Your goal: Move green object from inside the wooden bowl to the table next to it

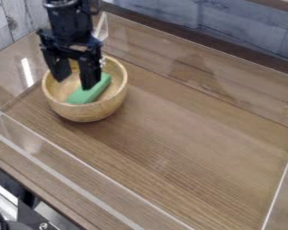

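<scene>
Next, my gripper grips the green object by its body [86, 90] to move it out of the wooden bowl [107, 105] onto the table.
A round tan wooden bowl [107, 105] stands on the left part of the brown table [194, 135]. Inside it lies the green object [94, 91], a small bright block leaning against the bowl's inner wall. My gripper [73, 74] hangs over the bowl's left half, its two black fingers [60, 66] spread open and pointing down. The fingers reach to about the bowl's rim, just left of the block. Nothing sits between them. The block's middle is partly hidden behind a finger.
Clear acrylic walls [134, 208] edge the table on the front, left and right. Bare wood-grain surface lies to the right of the bowl and in front of it. A grey plank wall [230, 27] stands behind.
</scene>
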{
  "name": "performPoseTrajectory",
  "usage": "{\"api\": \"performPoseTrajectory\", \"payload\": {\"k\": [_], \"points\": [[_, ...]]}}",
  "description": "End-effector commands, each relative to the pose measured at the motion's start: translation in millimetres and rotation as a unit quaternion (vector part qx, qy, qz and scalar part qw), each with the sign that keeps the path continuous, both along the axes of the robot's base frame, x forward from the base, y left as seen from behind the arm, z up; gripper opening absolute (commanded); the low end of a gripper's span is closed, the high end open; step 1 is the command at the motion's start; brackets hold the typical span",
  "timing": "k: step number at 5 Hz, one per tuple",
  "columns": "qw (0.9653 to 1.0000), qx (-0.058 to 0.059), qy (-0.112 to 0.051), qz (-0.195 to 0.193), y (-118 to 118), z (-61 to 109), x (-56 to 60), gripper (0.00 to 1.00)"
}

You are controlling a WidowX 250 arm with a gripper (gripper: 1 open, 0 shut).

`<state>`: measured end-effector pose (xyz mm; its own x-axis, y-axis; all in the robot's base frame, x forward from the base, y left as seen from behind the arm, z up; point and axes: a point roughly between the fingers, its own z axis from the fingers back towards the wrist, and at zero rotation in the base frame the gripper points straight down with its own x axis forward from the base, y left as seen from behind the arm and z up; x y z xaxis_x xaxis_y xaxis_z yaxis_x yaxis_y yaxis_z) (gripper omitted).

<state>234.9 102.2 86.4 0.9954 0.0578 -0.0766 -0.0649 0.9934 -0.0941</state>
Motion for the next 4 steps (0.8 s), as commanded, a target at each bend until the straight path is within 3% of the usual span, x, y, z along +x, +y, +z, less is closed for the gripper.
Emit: {"api": "performPoseTrajectory", "payload": {"k": [1, 4], "points": [[0.9997, 0.016, -0.017, 0.0, -3.2, -0.5, 10.4, 1.0], [0.9981, 0.04, -0.018, 0.044, -11.1, -38.8, 13.8, 1.0]]}}
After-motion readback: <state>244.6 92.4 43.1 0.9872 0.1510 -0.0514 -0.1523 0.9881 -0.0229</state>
